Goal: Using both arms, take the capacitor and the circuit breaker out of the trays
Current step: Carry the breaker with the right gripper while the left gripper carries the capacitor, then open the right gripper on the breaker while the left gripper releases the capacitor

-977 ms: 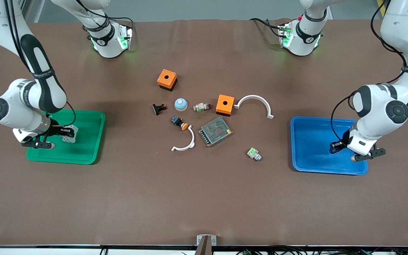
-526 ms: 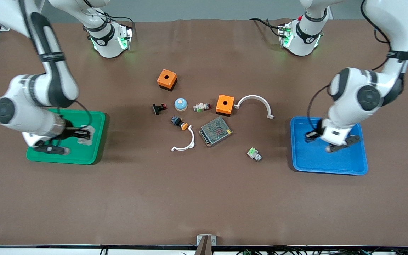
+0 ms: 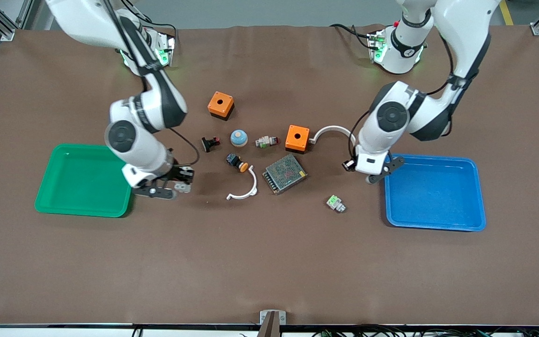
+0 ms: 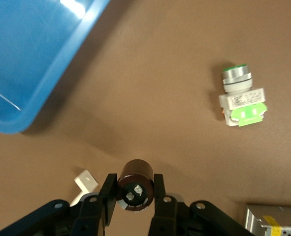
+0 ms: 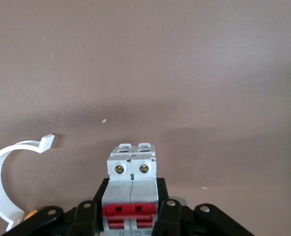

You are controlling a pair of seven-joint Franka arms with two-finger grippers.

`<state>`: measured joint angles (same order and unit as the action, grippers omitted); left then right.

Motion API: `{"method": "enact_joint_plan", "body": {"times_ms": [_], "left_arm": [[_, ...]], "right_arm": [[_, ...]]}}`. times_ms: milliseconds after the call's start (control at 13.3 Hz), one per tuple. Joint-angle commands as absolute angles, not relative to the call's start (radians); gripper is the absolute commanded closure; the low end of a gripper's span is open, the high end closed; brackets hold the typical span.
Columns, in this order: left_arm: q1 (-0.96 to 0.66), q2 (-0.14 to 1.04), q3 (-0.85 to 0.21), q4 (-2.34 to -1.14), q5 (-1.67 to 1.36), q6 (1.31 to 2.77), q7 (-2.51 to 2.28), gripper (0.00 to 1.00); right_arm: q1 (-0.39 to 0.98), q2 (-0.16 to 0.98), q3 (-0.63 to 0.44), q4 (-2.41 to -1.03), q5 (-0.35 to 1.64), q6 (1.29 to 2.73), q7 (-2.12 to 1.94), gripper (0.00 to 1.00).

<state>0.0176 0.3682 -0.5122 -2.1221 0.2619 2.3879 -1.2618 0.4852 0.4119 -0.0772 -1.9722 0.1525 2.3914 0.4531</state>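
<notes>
I need to keep holding the breaker with my right gripper, because the breaker's lower edge (image 3: 182,191) (image 5: 132,148) is still above the table. I should move it about 8 cm toward the middle of the table and lower it about 6 cm first, then let go.
My left gripper (image 3: 351,165) is shut on the capacitor (image 3: 347,164), a dark maroon cylinder. It hangs over bare table just off the blue tray (image 3: 433,194). In the left wrist view the capacitor (image 4: 134,189) sits between the two fingers, with the tray corner (image 4: 37,64) beside it. My right gripper (image 3: 179,181) is shut on the breaker (image 3: 183,187), over the table beside the green tray (image 3: 82,182). In the right wrist view the white breaker (image 5: 132,187) with red levers is clamped between the fingers.
Mid-table lie two orange boxes (image 3: 221,105) (image 3: 297,138), a blue dome (image 3: 239,137), a black-red clip (image 3: 210,143), a push button (image 3: 237,162), a mesh power supply (image 3: 285,173), two white arcs (image 3: 246,187) (image 3: 337,135) and green-white connectors (image 3: 335,203) (image 3: 266,141).
Both grippers have moved from over their trays toward the middle of the table, each still holding its part. Both trays now stand empty.
</notes>
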Motion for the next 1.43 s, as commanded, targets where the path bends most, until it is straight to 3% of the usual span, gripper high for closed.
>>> {"method": "enact_joint_plan", "body": {"times_ms": [0,376,451,602,677,752,977,1203,1353], "left_arm": [[-0.017,0.426,-0.511,-2.108,0.310,2.437,-1.394,0.99],[-0.061,0.492,-0.506,-2.106,0.321,2.514,-1.502,0.95],[-0.057,0.495,-0.506,-2.106,0.327,2.516,-1.503,0.83],[-0.052,0.495,-0.506,-2.103,0.328,2.514,-1.519,0.07],[-0.046,0.492,-0.506,-2.079,0.330,2.507,-1.526,0.00],[-0.041,0.480,-0.505,-2.057,0.330,2.500,-1.522,0.00],[-0.023,0.468,-0.503,-1.872,0.386,2.343,-1.493,0.00],[0.003,0.468,-0.494,-1.679,0.416,2.170,-1.273,0.00],[0.035,0.447,-0.494,-1.617,0.408,2.097,-1.108,0.00]], "right_arm": [[0.549,0.492,-0.092,-1.915,0.161,2.425,0.538,1.00],[0.623,0.572,-0.097,-1.855,0.153,2.427,0.627,1.00],[0.623,0.572,-0.095,-1.853,0.152,2.427,0.640,1.00],[0.630,0.572,-0.095,-1.853,0.152,2.421,0.643,0.99],[0.627,0.574,-0.095,-1.852,0.152,2.419,0.643,0.78],[0.617,0.572,-0.097,-1.845,0.155,2.422,0.649,0.01],[0.583,0.568,-0.100,-1.772,0.153,2.375,0.655,0.00],[0.500,0.560,-0.100,-1.622,0.131,2.182,0.568,0.00],[0.415,0.523,-0.101,-1.583,0.130,2.067,0.409,0.00]]}}
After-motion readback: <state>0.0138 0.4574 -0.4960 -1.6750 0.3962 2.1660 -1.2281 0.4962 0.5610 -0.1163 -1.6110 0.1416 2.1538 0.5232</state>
